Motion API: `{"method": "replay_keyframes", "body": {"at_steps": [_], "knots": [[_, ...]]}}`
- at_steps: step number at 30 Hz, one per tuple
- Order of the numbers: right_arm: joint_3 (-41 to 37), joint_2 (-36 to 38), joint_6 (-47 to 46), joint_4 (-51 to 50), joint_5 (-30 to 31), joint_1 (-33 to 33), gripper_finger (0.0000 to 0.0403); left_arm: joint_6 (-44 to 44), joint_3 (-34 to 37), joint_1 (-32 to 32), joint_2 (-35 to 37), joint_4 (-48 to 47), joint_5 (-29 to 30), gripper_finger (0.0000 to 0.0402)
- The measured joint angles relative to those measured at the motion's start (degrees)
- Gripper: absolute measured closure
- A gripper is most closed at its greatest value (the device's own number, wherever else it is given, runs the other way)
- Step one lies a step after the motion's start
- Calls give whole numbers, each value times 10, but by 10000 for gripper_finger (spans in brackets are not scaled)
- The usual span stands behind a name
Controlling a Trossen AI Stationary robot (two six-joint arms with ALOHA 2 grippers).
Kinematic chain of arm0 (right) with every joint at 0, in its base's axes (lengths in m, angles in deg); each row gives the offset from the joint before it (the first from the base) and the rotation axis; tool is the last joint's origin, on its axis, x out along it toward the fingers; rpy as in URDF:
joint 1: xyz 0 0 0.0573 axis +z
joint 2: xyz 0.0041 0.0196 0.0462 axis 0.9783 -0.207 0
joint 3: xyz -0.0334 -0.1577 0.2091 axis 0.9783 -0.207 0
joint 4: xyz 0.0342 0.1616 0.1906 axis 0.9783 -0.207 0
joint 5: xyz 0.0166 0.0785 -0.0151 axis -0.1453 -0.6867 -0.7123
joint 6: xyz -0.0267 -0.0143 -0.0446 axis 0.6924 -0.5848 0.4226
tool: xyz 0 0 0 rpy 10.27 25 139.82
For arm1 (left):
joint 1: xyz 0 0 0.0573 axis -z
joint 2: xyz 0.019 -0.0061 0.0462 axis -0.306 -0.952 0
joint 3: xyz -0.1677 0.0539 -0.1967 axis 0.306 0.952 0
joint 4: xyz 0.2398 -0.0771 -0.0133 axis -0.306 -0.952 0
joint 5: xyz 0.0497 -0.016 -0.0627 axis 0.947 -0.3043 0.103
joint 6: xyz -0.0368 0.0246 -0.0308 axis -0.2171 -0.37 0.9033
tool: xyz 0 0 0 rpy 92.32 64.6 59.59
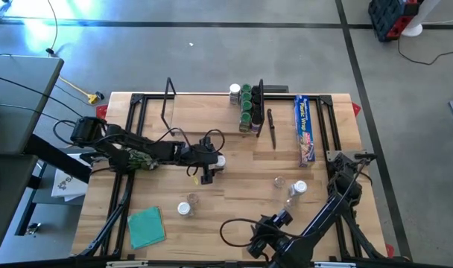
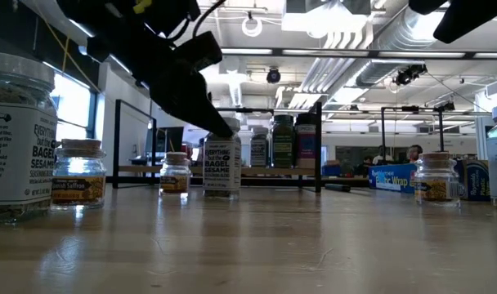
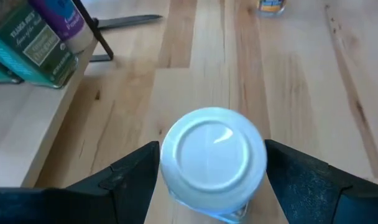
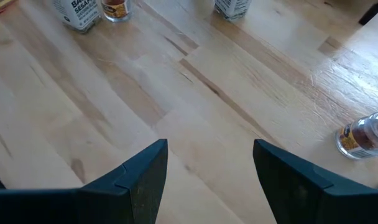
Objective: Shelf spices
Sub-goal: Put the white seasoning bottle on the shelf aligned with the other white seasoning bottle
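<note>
My left gripper is to grab the jar by its white lid [image 1: 220, 161] [image 3: 212, 155] next, so that it can put the spice on the shelf.
A clear spice jar with a white lid [image 3: 212, 155] stands upright on the table, near its middle [image 1: 219, 158]. My left gripper [image 3: 212, 163] is open around it, one finger on each side of the lid. The shelf [image 1: 204, 112] lies at the table's far side. Several green-lidded spices [image 1: 246, 104] stand by its right wire frame. More jars stand loose at the near left [image 1: 185, 208] and near right [image 1: 299, 187]. My right gripper [image 4: 211, 162] hangs open over bare wood near the front edge [image 1: 260, 240]. My left gripper comes at the jar slanting down from the table's left. Its fingers [image 3: 136, 171] flank the white lid's rim [image 3: 167, 158]. Whether they touch the lid I cannot tell. The jar stands upright with its base on the table [image 2: 222, 189].
A long blue wrap box [image 1: 305, 130] and a dark slim tool [image 1: 271, 128] lie right of the shelf. A green cloth [image 1: 146, 227] lies at the near left corner. The low view shows a large jar [image 2: 15, 139] and small ones [image 2: 78, 175] close to the front edge.
</note>
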Motion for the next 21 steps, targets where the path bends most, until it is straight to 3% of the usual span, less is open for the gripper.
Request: {"method": "replay_keyframes", "body": {"at_steps": [7, 16, 21], "knots": [[0, 0, 1, 2, 2, 0, 171, 0, 0, 8, 5, 1, 3, 126], [0, 0, 1, 2, 3, 0, 171, -3, 0, 9, 5, 3, 2, 202], [0, 0, 1, 2, 8, 0, 171, -1, 0, 9, 6, 1, 15, 204]]}}
